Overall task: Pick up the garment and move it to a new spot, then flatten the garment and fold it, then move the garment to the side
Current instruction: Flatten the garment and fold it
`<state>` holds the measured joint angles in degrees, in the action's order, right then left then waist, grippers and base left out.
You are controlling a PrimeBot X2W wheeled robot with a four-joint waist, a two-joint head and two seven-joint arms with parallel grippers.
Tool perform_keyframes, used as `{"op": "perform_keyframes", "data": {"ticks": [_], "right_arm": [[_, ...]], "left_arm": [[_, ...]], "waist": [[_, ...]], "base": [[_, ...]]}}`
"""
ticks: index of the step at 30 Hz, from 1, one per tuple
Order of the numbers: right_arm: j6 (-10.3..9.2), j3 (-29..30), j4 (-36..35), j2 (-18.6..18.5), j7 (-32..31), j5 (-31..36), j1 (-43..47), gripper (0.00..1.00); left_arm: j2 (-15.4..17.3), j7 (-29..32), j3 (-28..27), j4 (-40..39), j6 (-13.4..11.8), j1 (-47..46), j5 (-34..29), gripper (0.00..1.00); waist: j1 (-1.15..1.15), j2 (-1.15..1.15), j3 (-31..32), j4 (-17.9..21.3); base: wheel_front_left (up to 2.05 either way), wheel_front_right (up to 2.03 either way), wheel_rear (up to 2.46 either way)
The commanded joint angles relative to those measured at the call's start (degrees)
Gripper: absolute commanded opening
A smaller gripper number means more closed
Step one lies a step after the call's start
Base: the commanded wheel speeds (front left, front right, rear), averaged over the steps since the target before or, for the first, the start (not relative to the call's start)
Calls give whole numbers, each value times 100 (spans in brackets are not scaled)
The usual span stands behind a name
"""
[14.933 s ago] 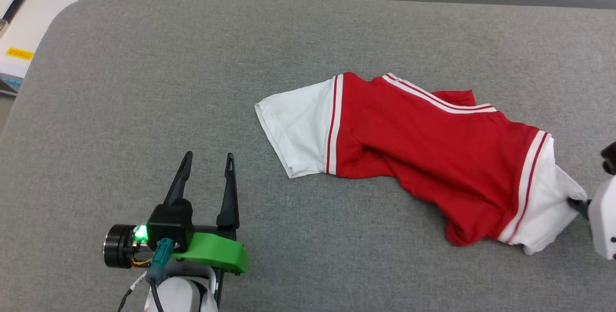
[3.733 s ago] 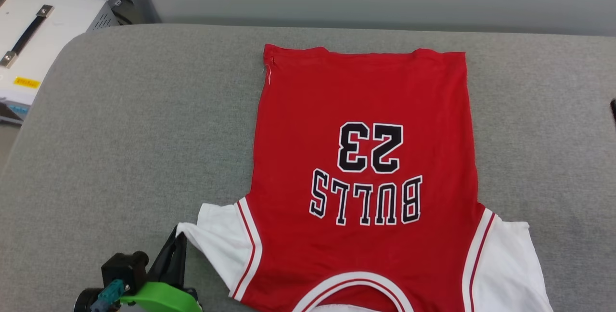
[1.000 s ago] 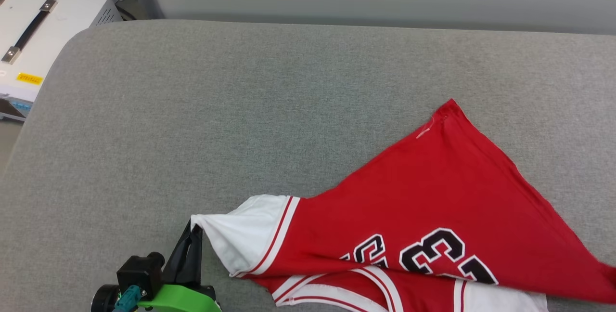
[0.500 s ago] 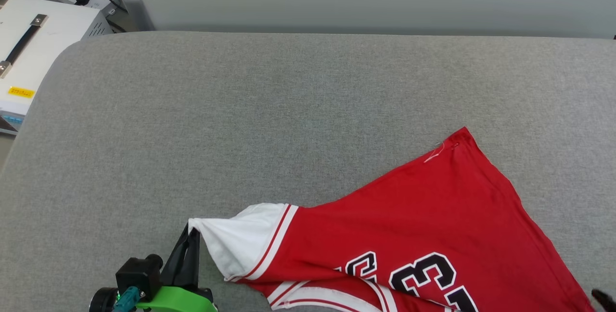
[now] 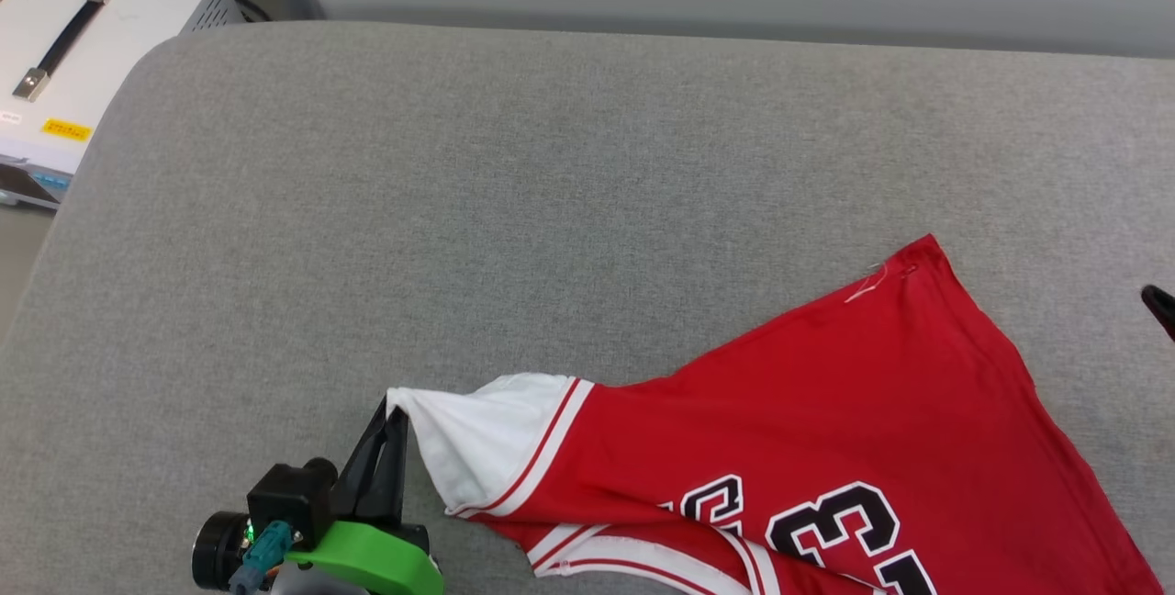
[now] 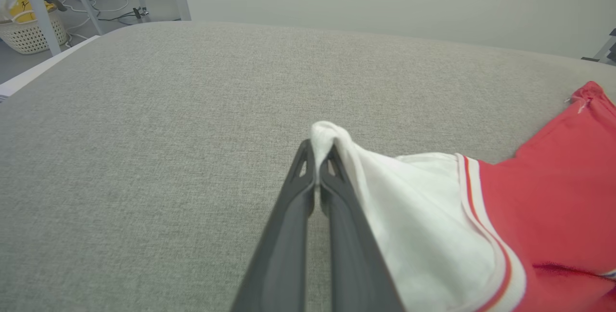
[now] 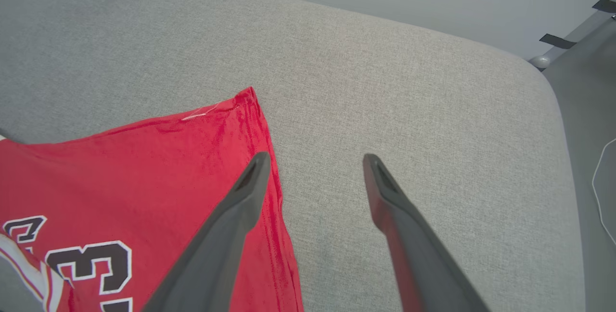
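Note:
I should next grab the jersey by its hem corner (image 5: 925, 250) beside the loose white thread (image 5: 867, 286) with my right gripper, to flatten and fold the jersey.
The garment (image 5: 826, 420) is a red jersey with white sleeves and black "23" print, folded over on the grey cushion (image 5: 459, 209) at the lower right. My left gripper (image 5: 393, 416) is shut on the tip of its white sleeve (image 6: 409, 215), seen pinched between the two dark fingers in the left wrist view (image 6: 317, 150). My right gripper (image 7: 313, 160) is open, empty, hovering over the garment's right edge (image 7: 274, 196), one finger above red cloth, the other above bare cushion. A dark fingertip (image 5: 1158, 306) of it shows at the head view's right edge.
A white box with a black handle (image 5: 73, 53) stands off the cushion's far left corner. A basket (image 6: 29, 32) and table legs stand on the floor beyond. The cushion's rounded right corner (image 7: 544, 90) drops to grey floor.
My right gripper has opened and let go of the garment, then risen to its right. The folded red cloth has settled flatter. The left gripper still pinches the sleeve; the camera shifted slightly.

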<state>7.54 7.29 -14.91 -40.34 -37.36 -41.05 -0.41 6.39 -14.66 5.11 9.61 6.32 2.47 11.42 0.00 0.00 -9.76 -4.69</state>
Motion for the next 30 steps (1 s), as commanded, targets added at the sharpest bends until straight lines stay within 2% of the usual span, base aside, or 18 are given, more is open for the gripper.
{"op": "perform_keyframes", "data": {"ticks": [1, 7, 12, 15, 20, 28, 29, 30], "right_arm": [[-5, -157, 10, -24, -130, 8, -311, 100], [-5, -1273, 602, -304, -844, 108, -1589, 100], [-5, -2503, 1481, -286, -1227, 178, -2720, 100], [-5, -3054, 1965, -236, -1233, 236, -3138, 100], [-5, -3598, 2808, -74, -937, 109, -3573, 100], [-5, -4579, 3739, -67, -699, -76, -3695, 100], [-5, -4666, 3810, -75, -677, -170, -3689, 45], [-5, -4719, 3851, -80, -632, -232, -3697, 5]], "left_arm": [[-4, -34, 23, -37, 23, -172, -66, 0], [-46, -34, 181, -47, 46, -465, -112, 0], [-104, -34, 326, -55, 63, -707, -145, 0], [-132, -34, 415, -52, 72, -808, -154, 0], [-168, -34, 512, -50, 83, -953, -152, 0], [-207, -34, 572, -8, 93, -1057, -156, 0], [-211, -34, 569, 3, 93, -1053, -157, 0], [-213, -34, 559, 11, 93, -1044, -158, 0]], "waist": [[0, 0, -198, -117], [0, 0, -530, -314], [0, 0, -759, -502], [0, 0, -849, -597], [0, 0, -1017, -737], [0, 0, -1135, -835], [0, 0, -1116, -833], [0, 0, -1097, -822]], "base": [[0, 0, 0], [0, 0, 0], [0, 0, 0], [0, 0, 0], [0, 0, 0], [0, 0, 0], [0, 0, 0], [0, 0, 0]]}}
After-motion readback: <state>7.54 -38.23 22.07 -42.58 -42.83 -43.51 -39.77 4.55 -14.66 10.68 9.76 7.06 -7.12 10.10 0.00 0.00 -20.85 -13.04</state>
